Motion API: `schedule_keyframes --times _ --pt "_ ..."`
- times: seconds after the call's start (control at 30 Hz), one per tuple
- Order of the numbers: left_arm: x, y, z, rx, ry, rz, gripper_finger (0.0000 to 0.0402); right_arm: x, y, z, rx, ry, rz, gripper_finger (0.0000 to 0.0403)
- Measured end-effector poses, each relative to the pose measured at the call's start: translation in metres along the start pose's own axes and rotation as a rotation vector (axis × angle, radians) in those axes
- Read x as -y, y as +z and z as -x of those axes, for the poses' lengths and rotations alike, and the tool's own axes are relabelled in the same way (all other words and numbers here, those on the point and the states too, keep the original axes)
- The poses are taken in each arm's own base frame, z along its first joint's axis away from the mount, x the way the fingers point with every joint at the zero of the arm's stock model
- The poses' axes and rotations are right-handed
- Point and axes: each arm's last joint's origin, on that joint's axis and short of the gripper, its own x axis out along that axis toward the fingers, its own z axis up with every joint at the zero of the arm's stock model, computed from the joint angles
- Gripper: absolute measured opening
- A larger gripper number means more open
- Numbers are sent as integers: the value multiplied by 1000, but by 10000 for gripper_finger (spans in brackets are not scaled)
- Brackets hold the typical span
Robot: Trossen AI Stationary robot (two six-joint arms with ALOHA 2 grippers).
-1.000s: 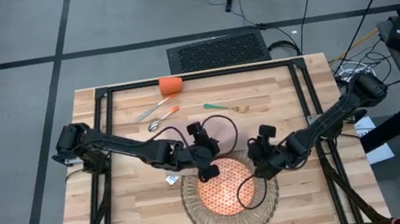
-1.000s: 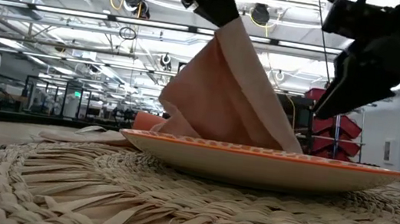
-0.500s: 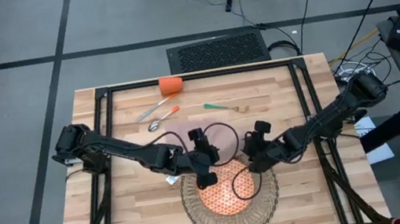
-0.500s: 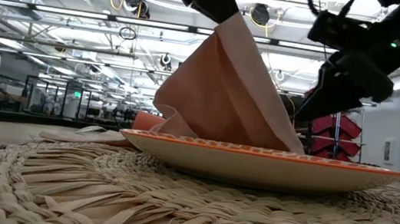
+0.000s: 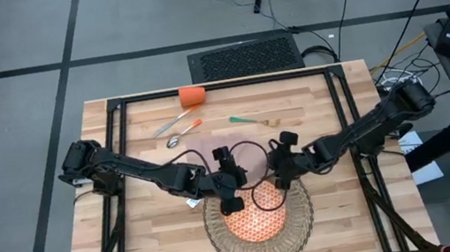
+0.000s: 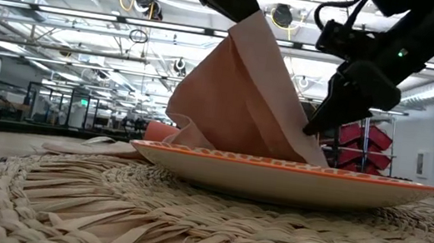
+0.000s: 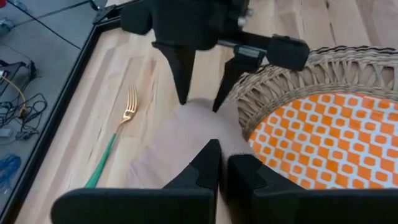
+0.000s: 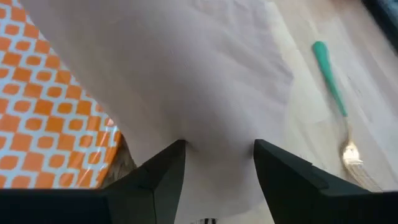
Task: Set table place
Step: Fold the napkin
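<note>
I will next take hold of the beige napkin by its loose edge point(image 8: 217, 177) with my right gripper, and then I will lay it out beside the orange-patterned plate point(image 8: 46, 118).
The beige napkin point(image 6: 241, 99) stands up like a tent, its lower part on the far rim of the orange-patterned plate point(image 6: 294, 175) and on the table point(image 5: 161, 234). The plate sits on the woven placemat point(image 5: 226, 249). My left gripper point(image 7: 219, 152) is shut on the napkin's raised top; it shows in the high view point(image 5: 235, 183). My right gripper point(image 8: 219, 155) is open, just right of the napkin point(image 5: 275, 172), its fingers pointing down astride the napkin's right part. The cup point(image 5: 192, 96), knife point(image 5: 176, 122), spoon point(image 5: 183, 135) and fork point(image 5: 255, 120) lie at the far side. My left gripper pinches the napkin's raised top point(image 6: 249, 21) between its two shut fingers, coming from above and from the table's left. The cloth beside the fingers point(image 7: 202, 134) slopes away below them, drawn up into a peak. Its lower part rests on the plate's rim and the table. My right gripper has the napkin point(image 8: 211, 87) between its open fingers point(image 7: 185, 87); I cannot tell whether they touch it.
The black frame bars point(image 5: 123, 159) run along the table's left, right and far sides. Bare wood lies left of the placemat. A loop of cable point(image 5: 264, 199) hangs over the plate.
My right gripper has gone from above the plate's right side toward the table's far-left, up to the napkin's right flank, and has come lower. The napkin stays held up by my left gripper in nearly the same shape.
</note>
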Motion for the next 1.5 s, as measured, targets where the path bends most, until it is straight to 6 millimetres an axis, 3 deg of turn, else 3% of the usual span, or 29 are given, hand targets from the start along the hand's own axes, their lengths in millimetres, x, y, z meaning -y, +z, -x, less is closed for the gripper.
schedule_keyframes --times 0.3,0.4,0.53,0.57,0.83,1.0,1.13,1.5 --pt "6 1 3 10 -13 -26 0 -1 2 -24 7 6 32 170" --pt "7 0 4 4 -17 -34 0 -1 3 -28 23 -27 49 137" --pt "7 -4 4 -26 -15 -51 0 -4 5 -27 55 -33 105 26" --pt "7 -4 4 -33 -11 -54 0 -5 5 -27 63 -29 113 15" --pt "2 -4 11 -40 48 -62 0 -19 9 -17 111 21 140 0" --pt "-7 3 28 3 67 -45 0 -29 29 5 140 -28 201 0" --pt "-19 11 50 60 85 -36 0 -28 58 36 154 -71 256 0" --pt "-71 36 133 293 131 -35 0 3 140 139 195 -212 332 0"
